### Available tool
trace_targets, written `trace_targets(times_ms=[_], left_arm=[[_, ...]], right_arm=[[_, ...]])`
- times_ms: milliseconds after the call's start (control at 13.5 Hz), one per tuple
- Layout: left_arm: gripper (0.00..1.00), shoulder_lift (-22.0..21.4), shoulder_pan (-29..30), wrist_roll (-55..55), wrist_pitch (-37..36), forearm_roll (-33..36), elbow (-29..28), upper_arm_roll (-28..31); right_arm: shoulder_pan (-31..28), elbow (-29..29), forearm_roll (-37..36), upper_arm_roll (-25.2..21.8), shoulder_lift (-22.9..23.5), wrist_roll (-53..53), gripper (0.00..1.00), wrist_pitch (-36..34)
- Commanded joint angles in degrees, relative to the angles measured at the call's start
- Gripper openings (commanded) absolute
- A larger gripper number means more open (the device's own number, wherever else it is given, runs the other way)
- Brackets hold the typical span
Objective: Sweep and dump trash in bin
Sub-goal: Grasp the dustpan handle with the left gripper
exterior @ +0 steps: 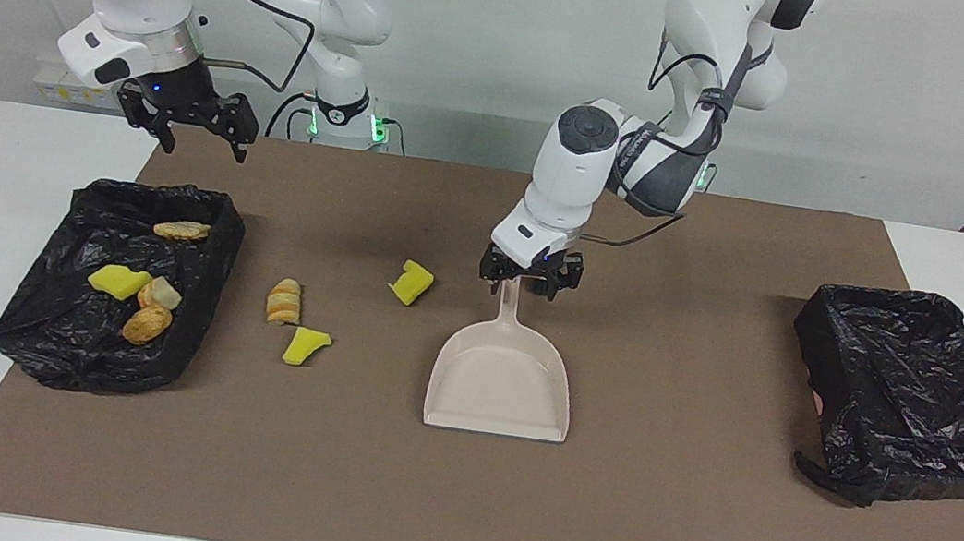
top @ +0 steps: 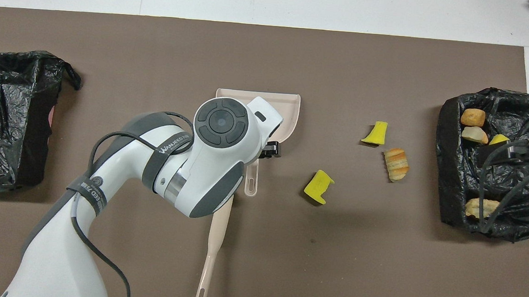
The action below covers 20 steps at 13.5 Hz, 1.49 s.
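Observation:
I should grab the beige dustpan by its handle (top: 251, 180) next with my left gripper, so the pan stays free to catch the swept trash.
The beige dustpan (exterior: 500, 385) lies mid-mat with its handle (exterior: 512, 307) pointing toward the robots. My left gripper (exterior: 529, 282) is down at the top of that handle, open, with a finger on either side of it. The brush (top: 213, 252) lies nearer to the robots than the dustpan, partly under my left arm. Loose trash lies on the mat toward the right arm's end: a yellow chunk (exterior: 412, 282), a bread piece (exterior: 284, 300) and another yellow chunk (exterior: 305, 346). My right gripper (exterior: 205, 148) waits open in the air above the near edge of the bin (exterior: 62, 346).
That black-lined bin holds several yellow and bread-like scraps (exterior: 119, 281). A second black-lined bin (exterior: 913, 392) stands at the left arm's end with nothing showing in it. The brown mat (exterior: 691, 522) covers the middle of the white table.

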Motion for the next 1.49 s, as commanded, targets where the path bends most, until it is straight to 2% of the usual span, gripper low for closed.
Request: trace_targets(times_ms=[0, 149, 223, 520, 595, 669, 743, 817, 892, 966, 1189, 1412], left_arm=[[1.00, -1.7, -0.9, -0.2, 2.3, 0.3, -3.8, 1.0], [1.00, -1.1, -1.9, -0.2, 3.2, 0.4, -5.7, 1.0], [1.00, 0.3, -2.9, -0.2, 4.3, 0.4, -5.6, 1.1], [1.00, 1.0, -2.9, 0.0, 3.5, 3.1, -3.5, 1.1], [0.74, 1.1, -2.9, 0.0, 3.5, 3.0, -3.5, 1.1], [0.55, 1.0, -2.8, -0.1, 3.4, 3.0, -3.7, 1.1], [0.39, 1.0, -2.8, -0.1, 3.3, 2.9, -3.7, 1.1], [0.32, 1.0, -2.7, -0.2, 2.9, 2.8, -3.9, 1.1], [0.31, 1.0, -2.7, -0.2, 2.8, 2.8, -3.8, 1.1], [0.02, 1.1, -2.7, -0.2, 2.3, 2.7, -3.4, 1.1], [0.00, 0.3, -1.9, 2.1, 1.1, 7.0, -2.8, 1.3], [0.00, -2.9, 0.4, 16.7, -3.6, 7.3, -1.0, 2.0]], right_arm=[[-0.8, -0.9, 1.3, 0.3, -0.8, 0.3, 1.00, 0.3], [-0.8, -0.9, 1.3, 0.3, -0.8, 0.2, 1.00, 0.3], [-0.8, -0.9, 1.3, 0.3, -0.8, 0.2, 1.00, 0.3], [-0.8, -0.9, 1.3, 0.3, -0.8, 0.2, 1.00, 0.4], [-0.8, -0.9, 1.3, 0.3, -0.8, 0.2, 1.00, 0.3], [-0.8, -0.9, 1.3, 0.3, -0.8, 0.2, 1.00, 0.3], [-0.8, -0.9, 1.3, 0.3, -0.8, 0.2, 1.00, 0.3], [-0.8, -0.9, 1.3, 0.3, -0.8, 0.2, 1.00, 0.3], [-0.8, -0.9, 1.3, 0.3, -0.8, 0.2, 1.00, 0.3], [-0.7, -0.9, 1.3, 0.3, -0.8, 0.2, 1.00, 0.3], [-0.1, -1.4, 1.4, 0.4, -1.3, 0.1, 1.00, 0.5], [2.9, -4.0, 2.9, 1.1, -3.1, 1.3, 1.00, 0.0]])
